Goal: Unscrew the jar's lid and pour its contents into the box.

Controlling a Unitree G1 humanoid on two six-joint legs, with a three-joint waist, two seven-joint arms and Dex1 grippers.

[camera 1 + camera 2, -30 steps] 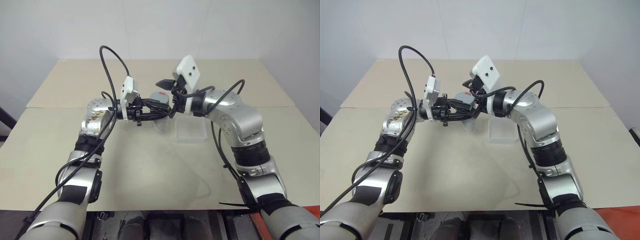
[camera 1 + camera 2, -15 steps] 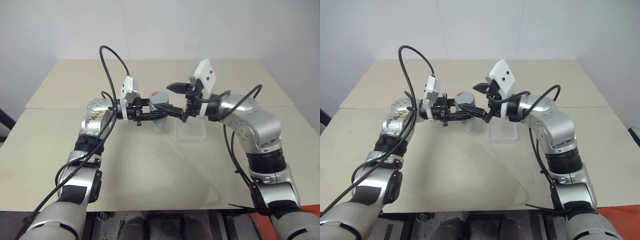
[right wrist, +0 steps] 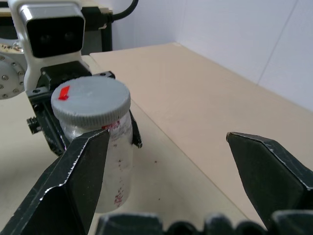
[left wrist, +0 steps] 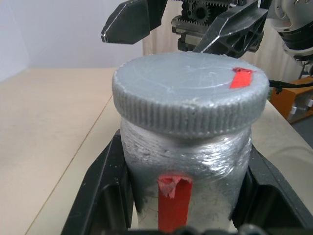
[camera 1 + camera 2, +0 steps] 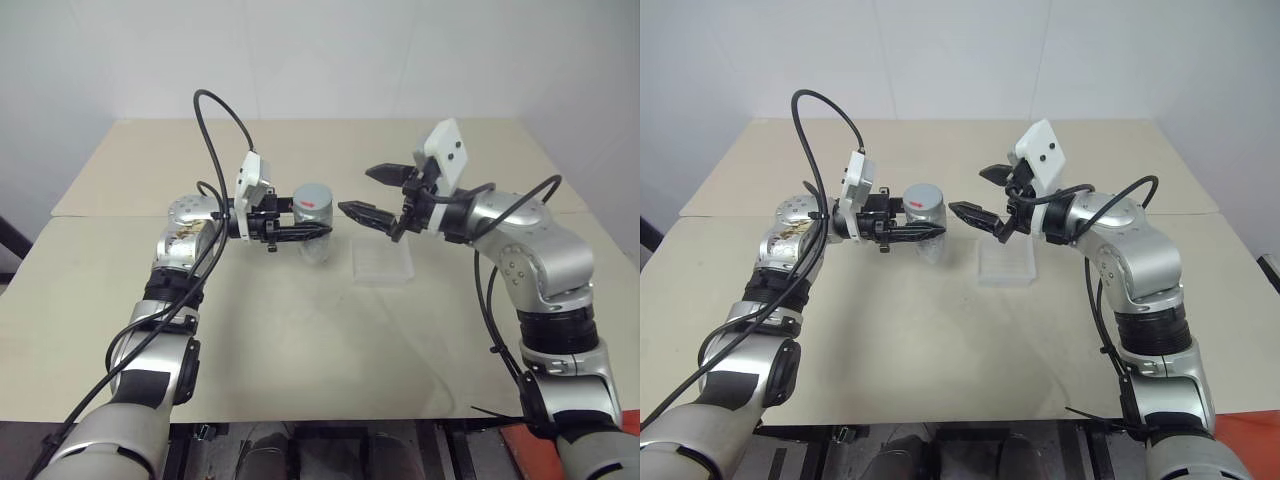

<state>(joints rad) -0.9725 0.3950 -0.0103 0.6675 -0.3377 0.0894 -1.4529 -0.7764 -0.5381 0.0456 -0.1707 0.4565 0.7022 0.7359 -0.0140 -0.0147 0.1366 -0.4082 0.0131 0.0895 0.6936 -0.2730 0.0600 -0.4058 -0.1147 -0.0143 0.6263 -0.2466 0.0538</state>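
Note:
My right gripper must near the grey lid (image 5: pixel 313 198); closing now would miss.
My left gripper (image 5: pixel 318 230) is shut on the jar (image 5: pixel 316 238), a small clear jar held upright left of the box. Its black fingers (image 4: pixel 105 186) clamp the jar's body (image 4: pixel 186 161) from both sides. The grey lid (image 5: pixel 313 198) sits on the jar and carries a red mark (image 4: pixel 242 77). A few small dark reddish bits of the contents (image 3: pixel 117 193) show low inside the jar. My right gripper (image 5: pixel 355 190) hangs open just right of the lid, apart from it, fingers (image 3: pixel 73 181) spread wide. The box (image 5: pixel 382 262), clear and shallow, lies on the table below the right gripper.
The beige table (image 5: pixel 300 340) stretches wide in front of the box and to both sides. A seam (image 5: pixel 120 215) runs across it behind the arms. Black cables (image 5: pixel 215 120) loop above the left arm. A few dark specks (image 3: pixel 156 161) lie beside the jar.
My right gripper has drawn back from the lid toward the right, still open. The jar stays with its lid on in the left gripper, which has held still.

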